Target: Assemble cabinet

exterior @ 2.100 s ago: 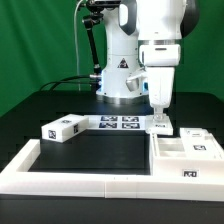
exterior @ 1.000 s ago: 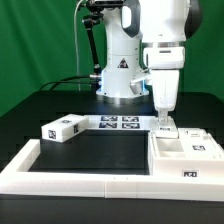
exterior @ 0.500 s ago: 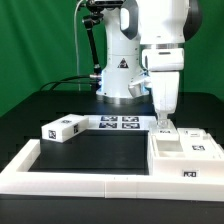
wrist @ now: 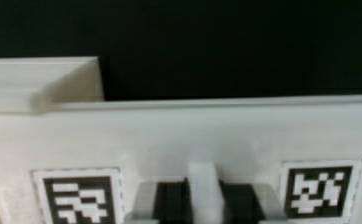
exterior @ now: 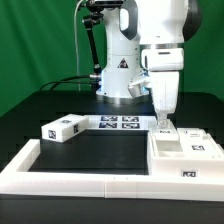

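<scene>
I should move the tagged white panel about 10 cm outward with my gripper before I let go of the panel. The held panel is at the end of the hollow white box toward my base, still too far back to line up with it.
The cabinet's hollow white box [exterior: 186, 152] lies at the exterior view's right, with tags on its top. A small white panel [exterior: 161, 127] with two tags lies flat at the box's far left corner. My gripper [exterior: 161, 120] is down on this panel. In the wrist view, the gripper [wrist: 199, 196] has its two black fingers pressed on either side of a thin white edge, above the tagged white panel [wrist: 196, 135]. Another tagged white block [exterior: 62, 128] lies at the exterior view's left, away from the gripper.
The marker board [exterior: 118, 123] lies flat in front of the robot base. A long low white rail [exterior: 80, 180] edges the table's front and left side. The black mat [exterior: 95, 150] lies between the block and the box.
The gripper has moved a little to the exterior view's right and down, with the small panel held in its fingers. In the last half second nothing visibly moved.
</scene>
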Robot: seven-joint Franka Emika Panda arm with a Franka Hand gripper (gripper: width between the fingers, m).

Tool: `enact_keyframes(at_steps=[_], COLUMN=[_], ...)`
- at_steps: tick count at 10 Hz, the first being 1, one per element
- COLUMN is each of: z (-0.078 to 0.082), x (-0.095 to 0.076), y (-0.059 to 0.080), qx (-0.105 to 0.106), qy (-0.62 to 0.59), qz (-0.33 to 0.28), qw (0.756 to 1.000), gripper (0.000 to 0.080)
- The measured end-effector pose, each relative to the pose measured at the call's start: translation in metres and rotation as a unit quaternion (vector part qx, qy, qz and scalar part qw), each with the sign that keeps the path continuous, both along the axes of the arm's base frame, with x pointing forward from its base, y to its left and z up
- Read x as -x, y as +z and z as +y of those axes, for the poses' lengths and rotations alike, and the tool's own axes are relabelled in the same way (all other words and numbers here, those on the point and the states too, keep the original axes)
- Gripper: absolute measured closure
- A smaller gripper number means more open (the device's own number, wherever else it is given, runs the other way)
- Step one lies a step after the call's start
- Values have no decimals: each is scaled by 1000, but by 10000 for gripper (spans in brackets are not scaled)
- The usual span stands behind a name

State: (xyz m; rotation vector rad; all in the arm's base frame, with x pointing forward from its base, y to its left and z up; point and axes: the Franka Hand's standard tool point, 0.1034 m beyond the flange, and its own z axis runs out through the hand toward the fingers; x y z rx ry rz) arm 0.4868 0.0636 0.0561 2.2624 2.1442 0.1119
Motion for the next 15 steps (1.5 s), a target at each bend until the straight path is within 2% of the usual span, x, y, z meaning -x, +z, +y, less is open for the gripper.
enact_keyframes(at_steps=[5, 11, 15], z=[-4, -5, -8], x=[-53, -57, -102], y=[4, 4, 5], qx=[3, 3, 3], qy=[1, 11, 5], qz=[5, 2, 4], qw=[1000, 1000, 1000], gripper=[731, 731, 731])
